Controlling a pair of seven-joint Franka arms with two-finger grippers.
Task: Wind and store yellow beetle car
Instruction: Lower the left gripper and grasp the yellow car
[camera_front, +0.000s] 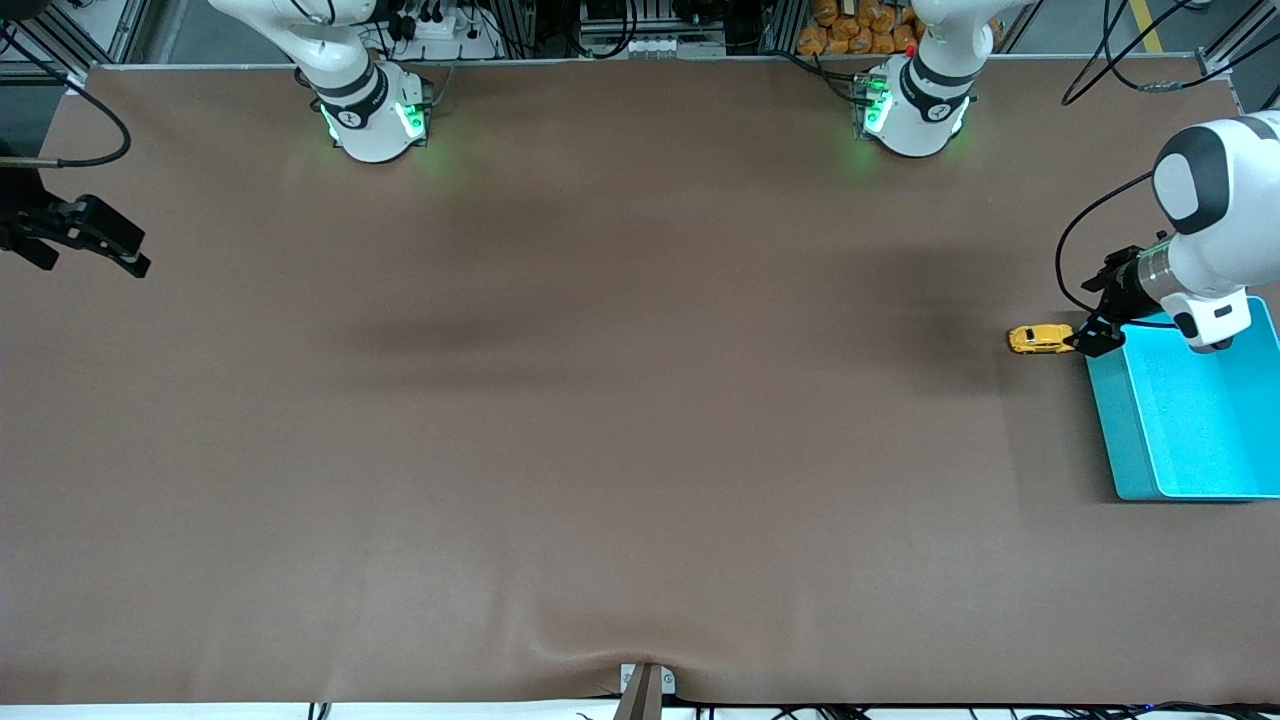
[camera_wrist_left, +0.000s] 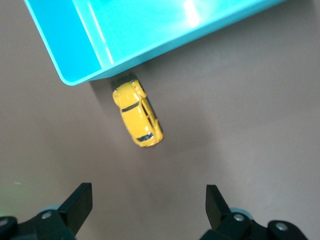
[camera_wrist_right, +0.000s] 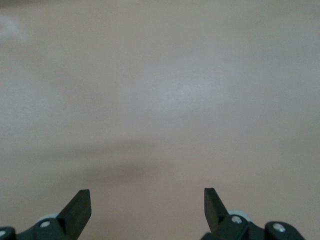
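The yellow beetle car should be grabbed next by its rear end with my left gripper. Then I should wind the car and put it away in the teal bin.
The yellow beetle car stands on its wheels on the brown table, right beside the corner of the teal bin that lies farthest from the front camera, toward the middle of the table. In the left wrist view the car lies just off that corner of the bin. My left gripper hovers open and empty over the table beside the car; the car lies ahead of its fingertips, not between them. My right gripper waits open and empty at the right arm's end of the table, over bare table.
The teal bin is empty inside and sits at the table's edge at the left arm's end. The two arm bases stand along the edge of the table farthest from the front camera. A small bracket sits at the edge nearest to it.
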